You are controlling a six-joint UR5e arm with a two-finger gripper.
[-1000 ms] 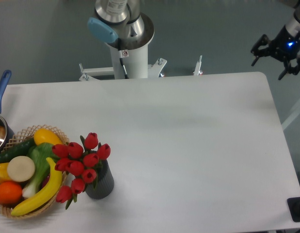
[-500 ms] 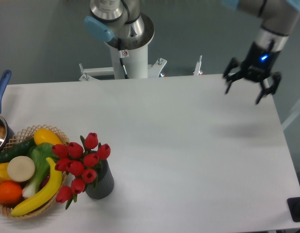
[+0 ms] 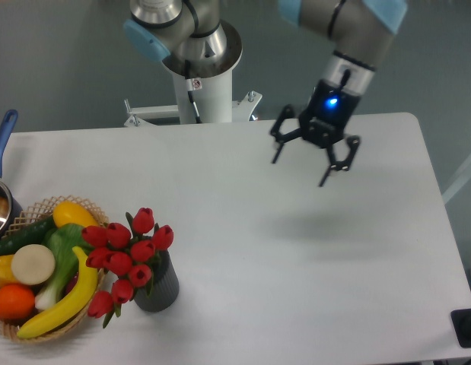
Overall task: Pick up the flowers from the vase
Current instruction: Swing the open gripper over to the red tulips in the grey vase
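Note:
The flowers (image 3: 127, 257) need to come out of the dark grey vase (image 3: 160, 287), so my gripper will grab them by their stems, just below the red tulip buds, next.
The flowers (image 3: 127, 257), a bunch of red tulip buds with green stems, stand in the dark grey ribbed vase (image 3: 160, 287) near the table's front left. My gripper (image 3: 300, 171) hangs open and empty above the table's back middle, far to the upper right of the flowers. Its fingers point down and a blue light glows on its body.
A woven wicker basket (image 3: 37, 209) with a banana (image 3: 62, 298), green vegetables, an orange and other produce sits at the left edge, touching the flowers' side. A pot with a blue handle (image 3: 2, 141) is at the far left. The robot base (image 3: 201, 80) stands behind the table.
My gripper has swept left from beyond the table's back right corner to above the table's back middle, and come forward a little. The flowers and vase have not moved.

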